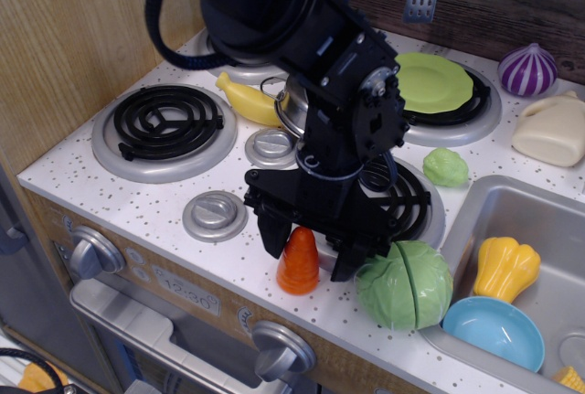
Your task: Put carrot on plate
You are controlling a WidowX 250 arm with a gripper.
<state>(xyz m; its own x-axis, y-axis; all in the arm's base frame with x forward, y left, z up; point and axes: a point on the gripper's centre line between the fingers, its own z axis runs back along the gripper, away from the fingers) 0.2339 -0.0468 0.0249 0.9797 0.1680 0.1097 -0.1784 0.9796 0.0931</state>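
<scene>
I will next use my gripper to pick up the carrot by its narrow upper half [301,245], so that I can put it on the lime-green plate [437,80].
The carrot [299,263] is a small glossy orange ridged cone standing upright on the speckled counter near the front edge. My black gripper [309,255] is open and lowered over it, one finger on its left and one on its right. The fingers straddle the carrot's upper half; I cannot tell if they touch it. The lime-green plate [437,80] lies on the back right burner, well behind the gripper.
A green cabbage [405,284] sits just right of the gripper. A yellow banana toy [245,99] and a steel pan lie behind the arm. The sink [539,229] at right holds a squash [505,266] and a blue bowl [494,332]. A purple onion [527,69] is at back right.
</scene>
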